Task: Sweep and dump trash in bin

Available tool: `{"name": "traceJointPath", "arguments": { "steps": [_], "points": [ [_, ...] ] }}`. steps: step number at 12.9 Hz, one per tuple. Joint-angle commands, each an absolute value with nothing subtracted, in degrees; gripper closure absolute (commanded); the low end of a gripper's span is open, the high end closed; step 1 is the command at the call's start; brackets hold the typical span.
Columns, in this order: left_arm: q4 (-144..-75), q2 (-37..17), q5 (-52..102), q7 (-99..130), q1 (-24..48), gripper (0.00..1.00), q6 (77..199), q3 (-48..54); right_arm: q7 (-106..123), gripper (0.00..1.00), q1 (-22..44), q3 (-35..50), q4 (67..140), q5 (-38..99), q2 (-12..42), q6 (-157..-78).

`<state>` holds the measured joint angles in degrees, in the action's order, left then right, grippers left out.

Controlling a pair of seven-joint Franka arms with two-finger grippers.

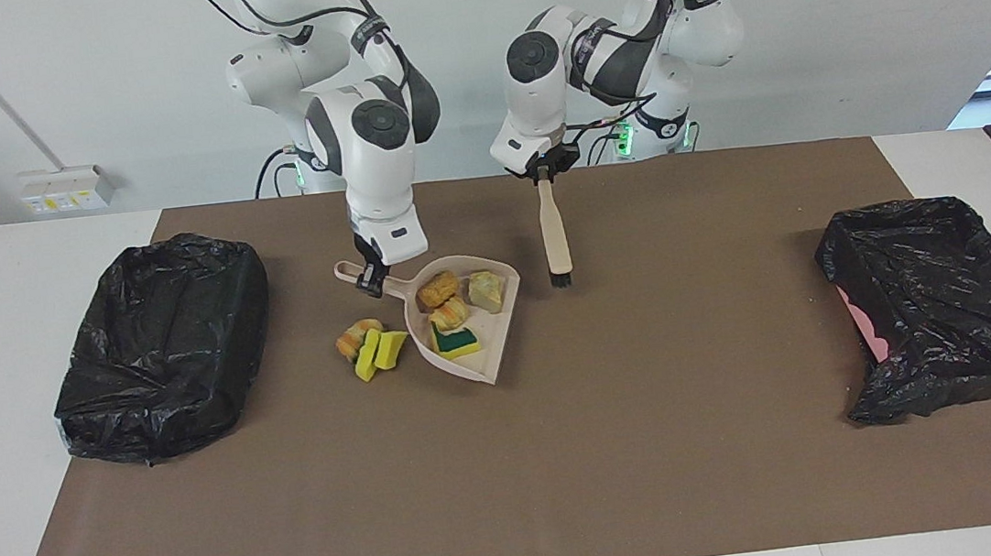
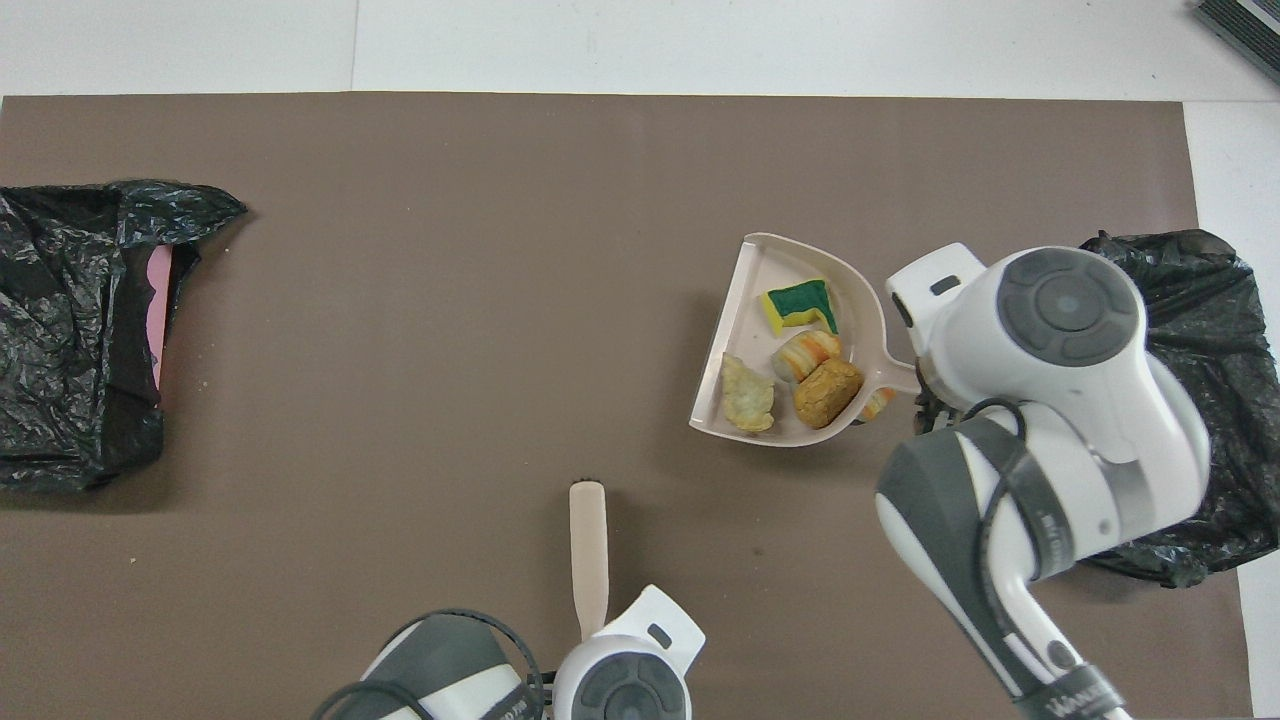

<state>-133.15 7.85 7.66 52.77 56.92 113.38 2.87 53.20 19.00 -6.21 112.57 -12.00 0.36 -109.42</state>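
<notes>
My left gripper should keep holding the beige brush (image 2: 589, 558) above the brown mat, as it's too early to let go. It should first move about 5 cm back toward its base and lower about 4 cm, then release the brush.
My right gripper (image 1: 369, 279) is shut on the handle of the beige dustpan (image 1: 487, 354), which it holds about level well above the mat. The trash in the pan is a tan lump (image 1: 439, 289), an orange-striped lump (image 1: 449, 313), a cream lump (image 1: 486, 290) and a yellow-and-green sponge piece (image 1: 456, 342). More trash, an orange lump with yellow sponge wedges (image 1: 371, 346), lies on the mat beside the pan. In the overhead view the dustpan (image 2: 755, 300) covers most of that pile. My left gripper (image 1: 543, 173) is shut on the beige brush (image 1: 555, 235), which hangs bristles down.
A black-bagged bin (image 1: 162, 345) stands at the right arm's end of the brown mat (image 1: 517, 478). A second black-bagged bin (image 1: 949, 304) with pink showing at its side stands at the left arm's end. In the overhead view my right arm covers part of the nearer bin (image 2: 1215, 300).
</notes>
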Motion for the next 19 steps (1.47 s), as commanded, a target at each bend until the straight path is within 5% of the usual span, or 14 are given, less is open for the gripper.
{"name": "traceJointPath", "arguments": {
  "steps": [1, 7, 9, 10, 12, 19],
  "points": [
    [-138.41, 10.46, 6.68, 56.33, 61.34, 1.00, 118.72, 2.28, 61.40, 1.00, 12.33, -5.97, 109.35, -9.86, -2.63, -105.22],
    [-138.79, 6.24, 10.45, 58.36, 63.55, 0.99, 123.75, 2.29, 81.09, 1.00, -8.49, -6.24, 109.34, -5.62, -5.45, -102.39],
    [-138.78, 6.68, 10.63, 58.27, 63.28, 0.87, 123.14, 2.29, 88.03, 1.00, -14.30, -6.59, 109.34, -6.41, -5.80, -103.35],
    [-138.78, 6.59, 11.50, 57.92, 63.28, 0.71, 123.13, 2.29, 91.11, 1.00, -16.85, -6.68, 109.25, -7.20, -5.80, -104.23],
    [-137.91, 6.59, 11.69, 57.31, 63.02, 0.00, 123.57, 1.94, 96.74, 1.00, -21.77, -6.59, 109.51, -10.62, -5.28, -107.04],
    [-119.83, 3.35, 6.43, 40.36, 47.66, 0.00, 112.52, 1.67, 98.17, 1.00, -22.06, -5.72, 115.74, -28.37, -5.79, -119.43]
  ]
}}
